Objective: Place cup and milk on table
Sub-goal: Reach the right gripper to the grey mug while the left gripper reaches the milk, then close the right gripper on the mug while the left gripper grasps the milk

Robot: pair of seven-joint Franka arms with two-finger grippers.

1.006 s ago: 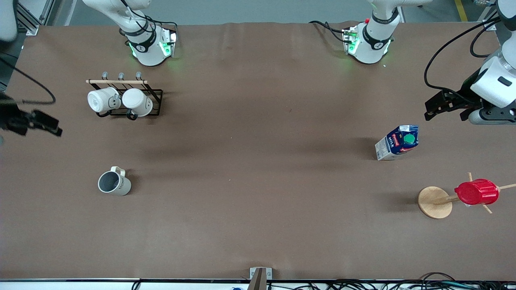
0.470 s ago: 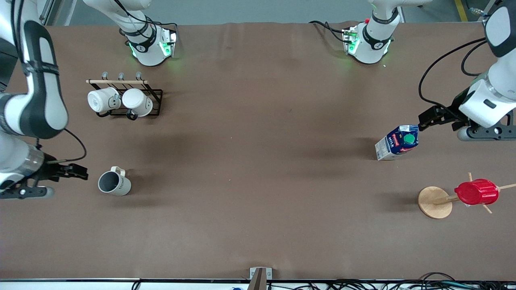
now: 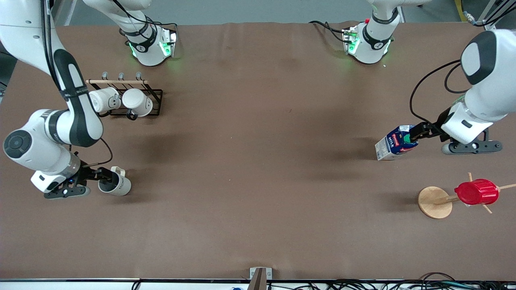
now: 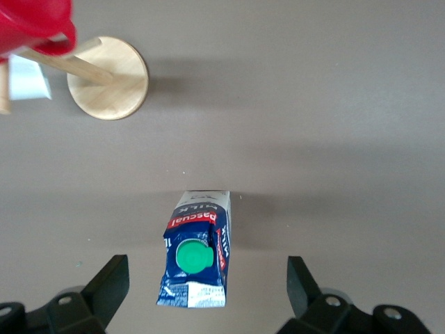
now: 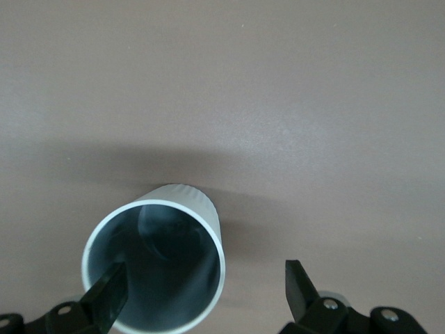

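Note:
The off-white cup goes on the tabletop; my right gripper should grab its rim (image 5: 222,266).
The off-white cup (image 3: 116,186) with its grey inside stands on the brown table (image 3: 258,169) toward the right arm's end. My right gripper (image 3: 107,175) is open just over the cup's rim. In the right wrist view one finger (image 5: 108,298) is over the cup's inside (image 5: 154,268) and the other finger is outside its wall. The blue and white milk (image 3: 396,141) with the green cap stands toward the left arm's end. My left gripper (image 3: 414,135) is open over its top. In the left wrist view the milk (image 4: 197,261) lies between the spread fingers (image 4: 109,287).
A black rack (image 3: 133,108) with two white mugs stands farther from the front camera than the cup. A wooden peg stand (image 3: 434,202) with a red ribbed cup (image 3: 476,192) on it stands nearer to the front camera than the milk.
Both arms have swung in from the table's ends. The right gripper has come down to the cup and the left gripper to the milk. Cup and milk have not moved.

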